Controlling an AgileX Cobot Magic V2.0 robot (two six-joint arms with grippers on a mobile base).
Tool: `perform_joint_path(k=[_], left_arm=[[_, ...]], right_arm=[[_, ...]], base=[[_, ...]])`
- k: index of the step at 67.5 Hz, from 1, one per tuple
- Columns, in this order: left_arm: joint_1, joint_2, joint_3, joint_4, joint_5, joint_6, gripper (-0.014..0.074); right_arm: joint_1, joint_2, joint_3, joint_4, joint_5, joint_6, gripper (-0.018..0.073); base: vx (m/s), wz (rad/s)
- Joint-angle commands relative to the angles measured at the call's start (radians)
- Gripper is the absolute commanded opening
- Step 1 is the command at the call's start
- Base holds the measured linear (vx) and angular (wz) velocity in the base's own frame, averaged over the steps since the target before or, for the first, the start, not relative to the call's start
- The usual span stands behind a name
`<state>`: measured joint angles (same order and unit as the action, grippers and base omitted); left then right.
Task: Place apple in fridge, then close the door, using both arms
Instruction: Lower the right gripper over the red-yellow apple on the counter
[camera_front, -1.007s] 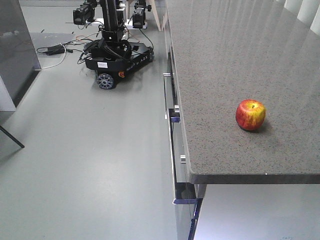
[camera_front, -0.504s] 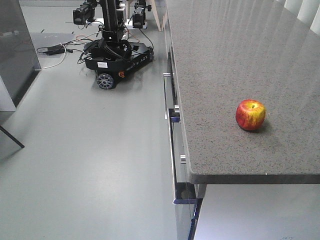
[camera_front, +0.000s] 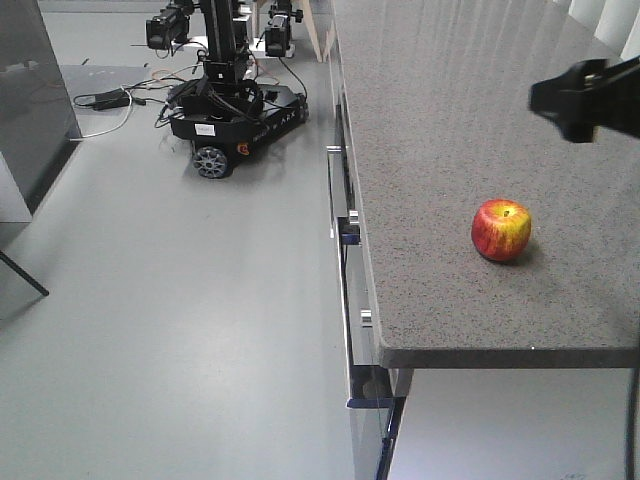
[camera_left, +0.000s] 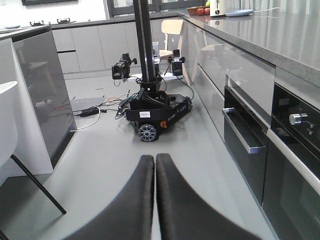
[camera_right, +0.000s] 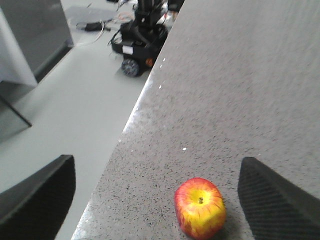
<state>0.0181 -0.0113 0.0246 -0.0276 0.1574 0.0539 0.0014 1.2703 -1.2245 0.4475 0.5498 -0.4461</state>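
Next, my right gripper picks up the apple by its rounded sides to place the apple (camera_front: 501, 229) in the fridge.
The apple (camera_front: 501, 229), red with yellow patches, sits on the grey speckled counter (camera_front: 450, 120) near its front edge. In the right wrist view the apple (camera_right: 200, 207) lies between my wide-open right gripper (camera_right: 155, 200) fingers, nearer the right finger (camera_right: 275, 200), which hover above it without touching. A black part of my right arm (camera_front: 585, 97) shows above the counter, beyond the apple. My left gripper (camera_left: 154, 159) is shut and empty, high over the floor. A grey panel with a white edge (camera_left: 42, 90), the side of another counter, stands at left (camera_front: 30, 90). The other counter's inside is out of view.
A separate black wheeled robot (camera_front: 235, 100) with cables stands on the floor ahead, also in the left wrist view (camera_left: 155, 110). Cabinet fronts with metal handles (camera_front: 345, 230) and a dark oven (camera_left: 295, 150) run below the counter. A thin black leg (camera_front: 22, 273) slants at left.
A black part of my right arm has come into the front view at the upper right. The apple has not moved.
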Motion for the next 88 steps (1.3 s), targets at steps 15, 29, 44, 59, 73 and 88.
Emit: perform_joint_path(k=[15, 29, 44, 59, 73, 88], left_arm=[[0.005, -0.016, 0.028, -0.005, -0.074, -0.010, -0.0006], [0.005, -0.016, 0.028, -0.005, -0.074, -0.010, -0.0006], [0.005, -0.016, 0.028, -0.005, -0.074, -0.010, -0.0006], [0.005, -0.016, 0.028, -0.005, -0.074, -0.010, -0.0006], [0.005, -0.016, 0.028, -0.005, -0.074, -0.010, -0.0006], [0.005, -0.016, 0.028, -0.005, -0.074, -0.010, -0.0006]], right_arm=[[0.001, 0.264, -0.112, 0.044, -0.100, -0.048, 0.0620], [0.001, 0.369, -0.143, 0.021, -0.160, -0.048, 0.0617], [0.001, 0.429, -0.148, 0.019, -0.172, -0.047, 0.0617], [0.001, 0.480, -0.148, -0.001, -0.190, -0.046, 0.0617], [0.001, 0.541, -0.148, -0.002, -0.191, -0.043, 0.0613], [0.001, 0.580, -0.145, -0.002, -0.140, -0.029, 0.0608]], base=[[0.00, 0.00], [0.00, 0.00], [0.00, 0.00], [0.00, 0.00], [0.00, 0.00], [0.00, 0.00]])
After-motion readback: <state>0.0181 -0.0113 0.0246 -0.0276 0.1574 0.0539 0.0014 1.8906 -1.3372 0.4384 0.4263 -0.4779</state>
